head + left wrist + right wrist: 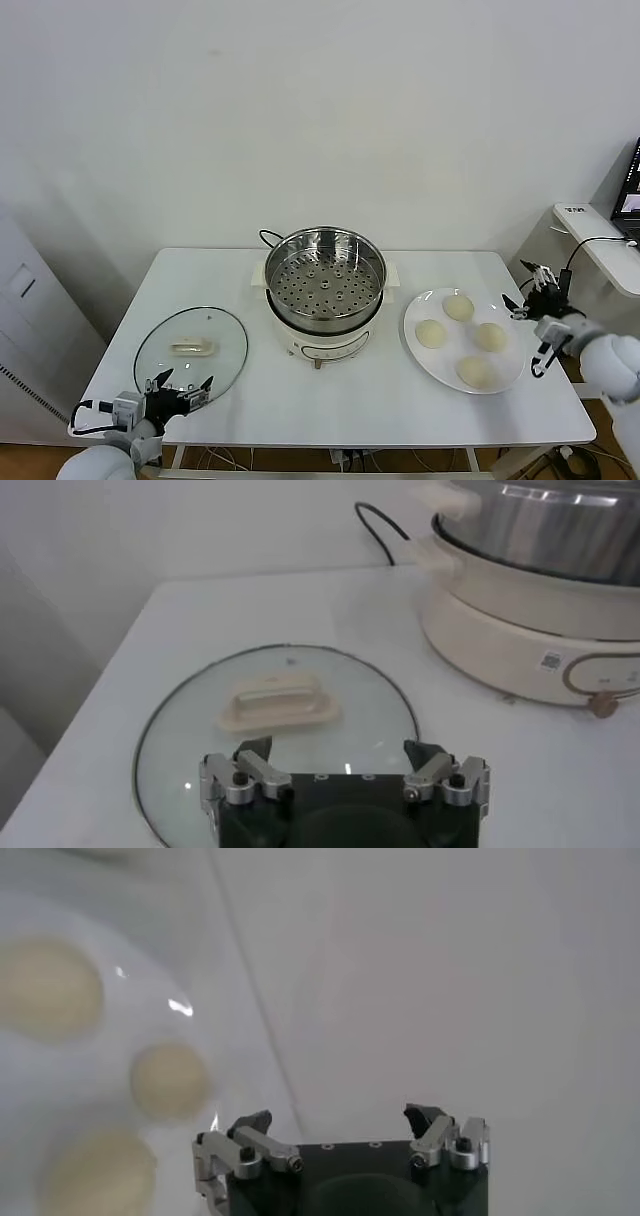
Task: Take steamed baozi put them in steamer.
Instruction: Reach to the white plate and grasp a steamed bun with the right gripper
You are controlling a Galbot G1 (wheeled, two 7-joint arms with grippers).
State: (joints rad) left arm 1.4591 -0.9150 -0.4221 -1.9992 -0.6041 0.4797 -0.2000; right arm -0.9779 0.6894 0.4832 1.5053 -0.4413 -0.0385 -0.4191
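Note:
The baozi on the white plate [510, 375] should be grabbed next by its rounded sides with my right gripper, to fill the empty steamer [325, 280].
Four cream-white baozi [459, 307] [431, 333] [490, 337] [475, 372] lie on a flat white plate [510, 375] at the table's right. The steamer [325, 290], a shiny steel pot with a perforated tray on a cream-white base, stands empty at the table's middle. My right gripper [533, 289] is open and empty, beside the plate's right edge; its wrist view [340, 1123] shows three baozi [170, 1079] to one side. My left gripper [180, 385] is open and empty at the table's front left, over the near edge of the glass lid [290, 705].
The glass lid [191, 348] with a cream handle lies flat on the table's left. The steamer's black cord [268, 238] runs off behind it. A white side shelf [600, 240] with a laptop stands past the table's right edge.

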